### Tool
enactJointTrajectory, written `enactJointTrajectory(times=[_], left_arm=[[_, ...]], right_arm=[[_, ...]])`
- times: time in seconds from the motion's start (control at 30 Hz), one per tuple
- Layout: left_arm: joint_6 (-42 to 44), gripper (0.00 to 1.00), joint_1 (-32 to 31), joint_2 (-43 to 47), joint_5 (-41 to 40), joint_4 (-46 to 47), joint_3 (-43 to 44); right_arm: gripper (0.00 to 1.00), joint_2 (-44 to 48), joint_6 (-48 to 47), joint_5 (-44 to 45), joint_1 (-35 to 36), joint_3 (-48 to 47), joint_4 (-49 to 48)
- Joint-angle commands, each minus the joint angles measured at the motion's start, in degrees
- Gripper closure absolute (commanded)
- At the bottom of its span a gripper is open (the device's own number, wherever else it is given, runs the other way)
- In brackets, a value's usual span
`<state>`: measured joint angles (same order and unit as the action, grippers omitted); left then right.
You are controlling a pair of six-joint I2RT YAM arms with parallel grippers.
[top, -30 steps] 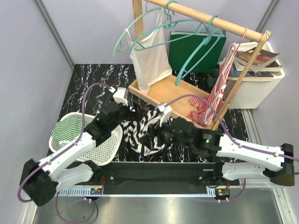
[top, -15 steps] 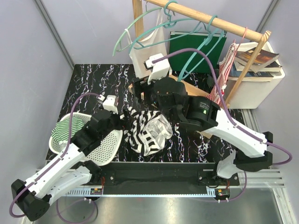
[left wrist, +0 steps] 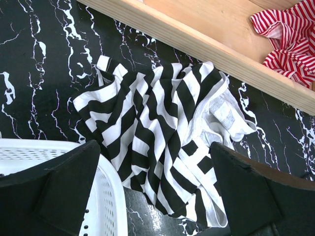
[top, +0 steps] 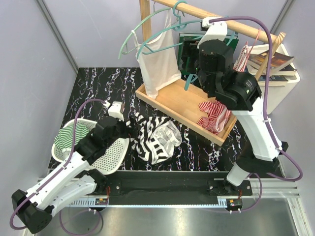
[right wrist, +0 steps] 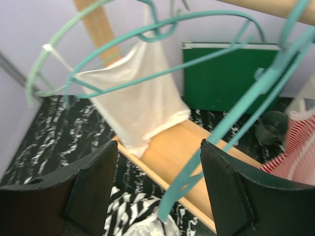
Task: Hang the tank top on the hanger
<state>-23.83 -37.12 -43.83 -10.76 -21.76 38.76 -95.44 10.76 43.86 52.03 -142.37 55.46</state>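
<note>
I will next use my right gripper to grab the teal hanger by one arm (top: 191,78) (right wrist: 194,164). Its other arm then stays free to enter the tank top.
The black-and-white striped tank top (top: 155,140) lies crumpled on the dark marbled table; it also shows in the left wrist view (left wrist: 162,132) and low in the right wrist view (right wrist: 133,216). My left gripper (top: 129,124) is open and empty just above the top's left edge (left wrist: 152,162). Several teal hangers (top: 206,54) hang from the wooden rail (top: 246,27). My right gripper (top: 189,61) is raised among them, open (right wrist: 158,152). One teal hanger's arm (right wrist: 231,123) runs down between its jaws near the right finger, not gripped.
A white laundry basket (top: 106,152) holding a green striped garment (top: 69,135) sits under my left arm. The rack's wooden tray base (top: 182,105) holds a red-and-white striped garment (top: 216,115). A plain white tank top (top: 157,64) hangs on one teal hanger. A white box of books (top: 273,83) stands right.
My right arm has left the tank top and risen to the teal hangers on the rail. My left arm drew back slightly, then stayed still. The tank top rests on the table.
</note>
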Motion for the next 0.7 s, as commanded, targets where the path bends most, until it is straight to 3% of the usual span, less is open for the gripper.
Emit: enactJointTrajectory(times=[0.0,0.13,0.3,0.47,0.67], left_arm=[[-0.3,0.01,0.0,1.6,-0.3,0.5,-0.3],[-0.5,0.01,0.1,2.2,-0.2,0.4,-0.5],[-0.5,0.01,-0.1,2.8,0.1,0.4,-0.7],[-0.6,0.01,-0.5,3.2,-0.4,0.4,-1.0],[-0.6,0.01,-0.8,3.1,-0.7,0.4,-1.0]], right_arm=[[0.25,-0.2,3.1,-1.7,-5.7,0.5,3.9],[0.25,-0.7,5.6,-3.8,-11.3,3.1,4.4],[0.27,-5.5,4.9,-4.3,-15.5,-0.9,4.7],[0.31,-7.2,5.9,-3.8,-16.6,-3.3,7.1],[0.39,-4.2,7.0,-0.2,-16.6,1.6,8.8]])
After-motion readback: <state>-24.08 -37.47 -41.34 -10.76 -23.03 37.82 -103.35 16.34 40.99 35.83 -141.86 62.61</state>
